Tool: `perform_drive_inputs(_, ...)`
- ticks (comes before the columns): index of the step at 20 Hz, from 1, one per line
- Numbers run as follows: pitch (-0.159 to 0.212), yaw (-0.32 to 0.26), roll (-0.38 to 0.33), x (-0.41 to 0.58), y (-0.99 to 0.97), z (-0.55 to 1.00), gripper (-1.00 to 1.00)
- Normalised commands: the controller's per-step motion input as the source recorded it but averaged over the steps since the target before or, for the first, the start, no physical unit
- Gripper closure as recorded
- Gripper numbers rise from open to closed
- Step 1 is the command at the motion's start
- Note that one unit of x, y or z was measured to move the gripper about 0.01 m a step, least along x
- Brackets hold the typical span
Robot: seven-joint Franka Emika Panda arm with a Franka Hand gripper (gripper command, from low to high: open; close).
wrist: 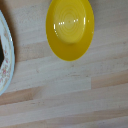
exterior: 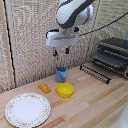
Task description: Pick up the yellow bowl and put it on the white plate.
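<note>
My gripper needs to grab the yellow bowl by its rim [wrist: 49,22] next, because the bowl is wide and round across its open top.
The yellow vessel [exterior: 65,90] is a small shallow bowl resting on the wooden table, empty inside; the wrist view shows it [wrist: 70,27] from above. My gripper [exterior: 60,51] hangs high above the table, over the area just behind the bowl, with its two blue-tipped fingers apart and nothing between them. The fingers do not show in the wrist view. The white plate [exterior: 27,109] with a patterned rim lies flat at the exterior view's lower left, apart from the bowl; only its edge [wrist: 6,60] shows in the wrist view.
A blue cup [exterior: 60,74] stands just behind the bowl. A small orange-brown block [exterior: 44,88] lies between the cup and the plate. A toaster oven [exterior: 113,56] with a pulled-out rack sits at the exterior view's right. A woven wall closes the back.
</note>
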Motion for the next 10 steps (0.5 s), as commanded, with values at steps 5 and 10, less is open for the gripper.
perform_drive_inputs(5,0.0,0.0,0.075,-0.506,-0.56,-0.32,-1.0)
perform_drive_inputs(10,0.009,0.003,0.067,-0.396,-0.61,-0.32,-1.0)
